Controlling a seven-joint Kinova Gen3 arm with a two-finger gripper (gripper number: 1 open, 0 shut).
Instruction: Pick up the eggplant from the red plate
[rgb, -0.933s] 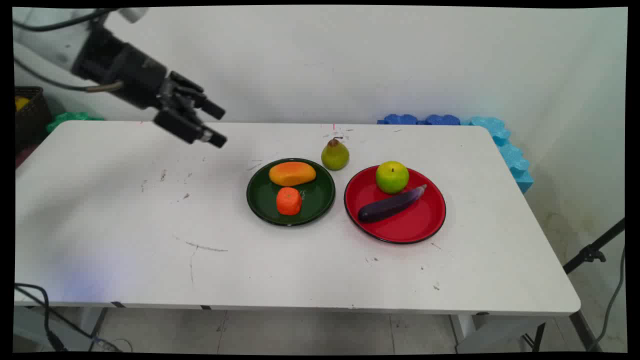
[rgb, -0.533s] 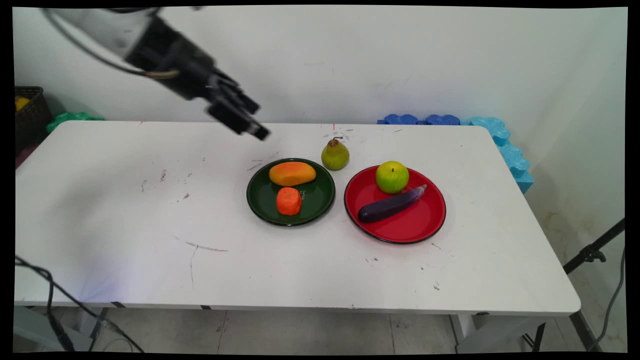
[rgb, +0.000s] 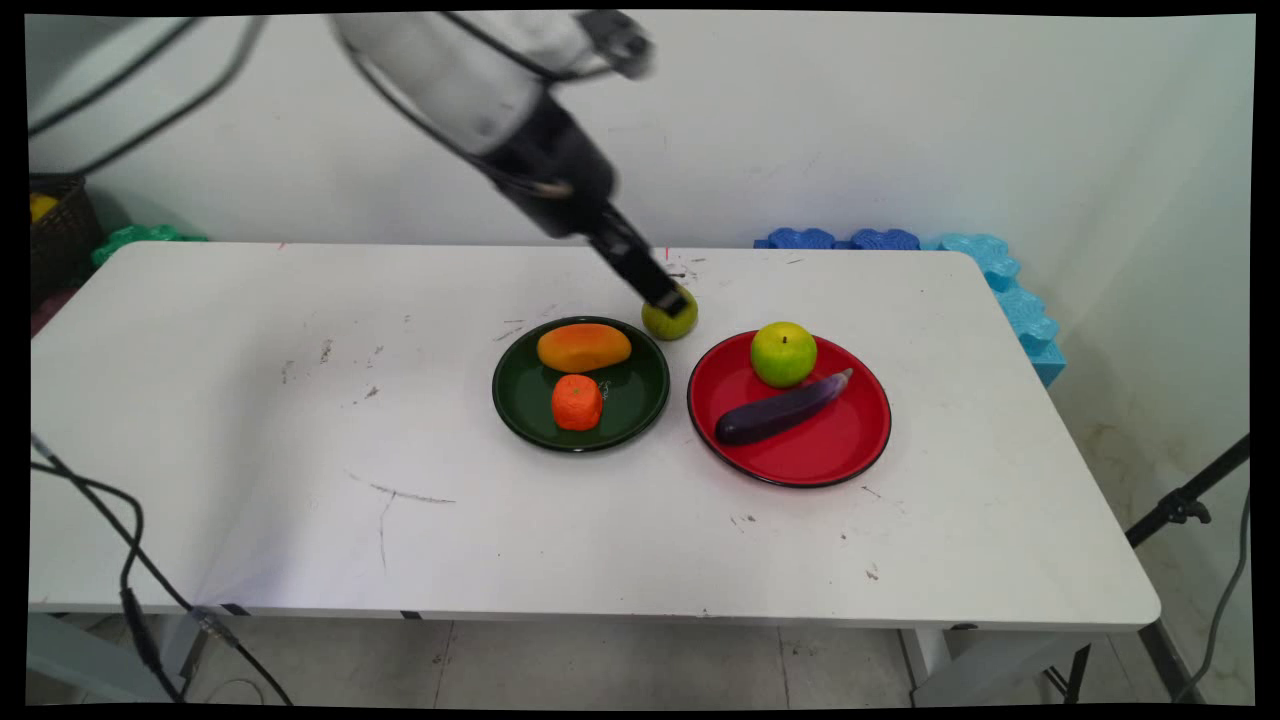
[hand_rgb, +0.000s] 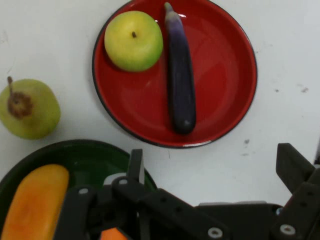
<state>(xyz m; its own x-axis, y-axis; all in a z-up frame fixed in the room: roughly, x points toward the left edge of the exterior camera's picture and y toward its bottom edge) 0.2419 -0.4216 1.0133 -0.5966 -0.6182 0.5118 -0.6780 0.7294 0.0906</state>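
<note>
I will next grip the long purple eggplant by its blunt dark end (rgb: 737, 426) with my gripper, to lift it off the red plate (rgb: 828, 442).
My gripper (rgb: 668, 298) hangs above the table's back middle and hides part of a green pear (rgb: 681, 323) in the main view. In the hand view the gripper (hand_rgb: 215, 165) is open, with only bare table between its fingers (hand_rgb: 136, 165). Below it lie a dark green plate (hand_rgb: 85, 155) with a mango (hand_rgb: 35, 200) and a red plate (hand_rgb: 220, 75) holding a green apple (hand_rgb: 133, 41) and an eggplant (hand_rgb: 179, 75). The pear (hand_rgb: 29, 107) stands on the table beside both plates. An orange fruit (rgb: 577, 402) sits on the green plate (rgb: 520, 400) beside the mango (rgb: 584, 347).
The red plate (rgb: 830, 450) lies right of the green one, with the apple (rgb: 783, 354) and eggplant (rgb: 780, 408) on it. Blue foam pieces (rgb: 1000, 280) line the far right corner. A dark basket (rgb: 55, 225) and green foam (rgb: 140, 240) sit at far left. A black stand (rgb: 1185, 505) is at right.
The arm has swung right from the table's far left to above the plates, and the gripper now points down near the pear. The fruit and plates have not moved.
</note>
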